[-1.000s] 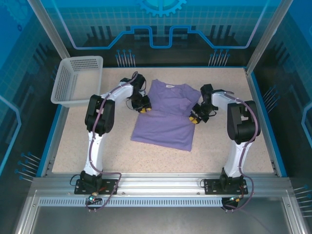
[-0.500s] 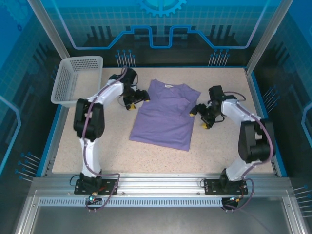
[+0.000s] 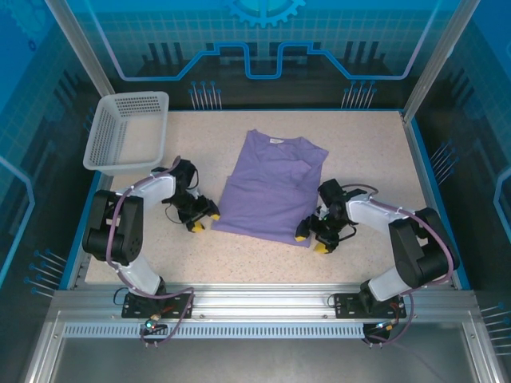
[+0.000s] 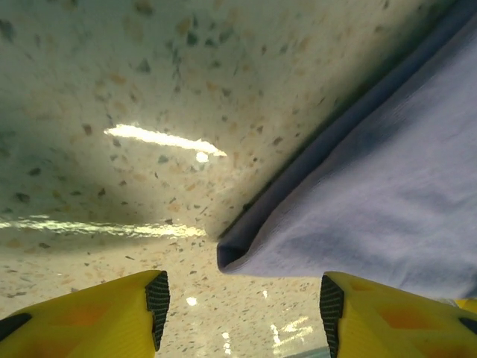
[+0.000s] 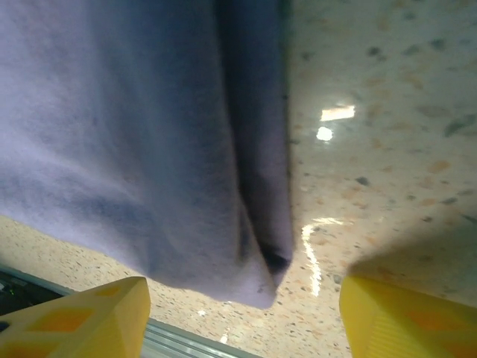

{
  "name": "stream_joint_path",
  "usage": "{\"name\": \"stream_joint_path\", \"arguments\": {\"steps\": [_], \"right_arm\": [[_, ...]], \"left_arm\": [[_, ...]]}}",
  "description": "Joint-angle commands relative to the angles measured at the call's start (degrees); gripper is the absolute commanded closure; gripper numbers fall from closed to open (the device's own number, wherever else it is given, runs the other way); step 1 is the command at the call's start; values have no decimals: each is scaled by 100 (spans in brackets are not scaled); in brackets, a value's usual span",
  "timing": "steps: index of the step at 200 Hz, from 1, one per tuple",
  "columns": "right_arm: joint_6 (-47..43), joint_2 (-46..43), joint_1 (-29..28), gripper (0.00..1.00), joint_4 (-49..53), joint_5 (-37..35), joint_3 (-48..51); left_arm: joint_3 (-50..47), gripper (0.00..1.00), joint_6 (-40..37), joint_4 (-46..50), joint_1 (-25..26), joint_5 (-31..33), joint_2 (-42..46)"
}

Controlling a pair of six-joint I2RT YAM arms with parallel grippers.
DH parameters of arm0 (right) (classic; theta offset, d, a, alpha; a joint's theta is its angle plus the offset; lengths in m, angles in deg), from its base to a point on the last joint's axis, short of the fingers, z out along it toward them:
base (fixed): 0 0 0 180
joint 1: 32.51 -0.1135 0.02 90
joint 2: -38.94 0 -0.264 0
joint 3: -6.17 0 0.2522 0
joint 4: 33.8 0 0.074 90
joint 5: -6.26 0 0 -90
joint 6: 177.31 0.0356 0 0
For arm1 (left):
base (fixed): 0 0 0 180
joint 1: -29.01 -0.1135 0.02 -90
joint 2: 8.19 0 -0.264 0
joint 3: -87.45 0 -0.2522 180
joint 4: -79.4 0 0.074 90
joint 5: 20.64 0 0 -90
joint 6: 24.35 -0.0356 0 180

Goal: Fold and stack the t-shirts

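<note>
My right gripper grabs the lavender t-shirt (image 3: 271, 187) by its near hem corner (image 3: 307, 242) next, opposite my left gripper, to fold the hem toward the neck.
The lavender t-shirt (image 3: 271, 187) lies flat in the middle of the table, neck away from the arms, both sleeves folded inward. My left gripper (image 3: 204, 222) is open, low over the table just beside the shirt's near-left hem corner. In the left wrist view that folded corner (image 4: 232, 253) lies ahead of the open left gripper (image 4: 238, 317), apart from its yellow fingers (image 4: 97, 317). My right gripper (image 3: 310, 242) is open at the near-right hem corner. In the right wrist view the corner (image 5: 261, 287) sits between and ahead of the spread yellow fingers (image 5: 406, 321), untouched.
A pale mesh basket (image 3: 128, 132) stands at the back left corner. The speckled tabletop (image 3: 375, 152) is bordered by a blue rim, with a metal rail (image 3: 263, 299) along the near edge just behind the right gripper.
Both arms have swung from the shirt's upper sides down to its near hem corners. Both grippers, shut a second ago, now stand open. The shirt lies about as wide as before, with sleeves folded in.
</note>
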Motion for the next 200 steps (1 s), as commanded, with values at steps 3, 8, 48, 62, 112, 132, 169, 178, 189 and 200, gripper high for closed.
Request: {"name": "stream_joint_path", "arguments": {"steps": [3,8,48,62,112,132,169,178,189,200], "right_arm": [[52,154,-106,36,-118,99,-65],[49,156,-98,37,-109,59,-72],[72,298,-79,51,-149,10,-121],[70,361,-75,56,-165,-2,-153],[90,471,-48,77,-105,-104,-278],[73,463,-37,83,-63,-164,-296],[-98,454,-14,99,214,-364,-450],[-171,464,-11,100,295,-403,-493],[-229,496,-6,100,373,-445,-546],[-277,523,-12,100,422,-425,-542]], "left_arm": [[-87,41,-3,-357,-33,-541,219],[-107,42,-4,-362,-32,-553,195],[-310,46,-35,-469,-32,-669,-16],[-290,46,-104,-398,-36,-596,-82],[-151,56,-206,-317,-14,-426,-339],[-46,63,-217,-237,-20,-313,-436],[249,90,-208,-106,29,-144,-627],[337,96,-236,-27,62,-74,-669],[420,100,-261,42,110,3,-679],[480,100,-330,121,179,60,-678]]}}
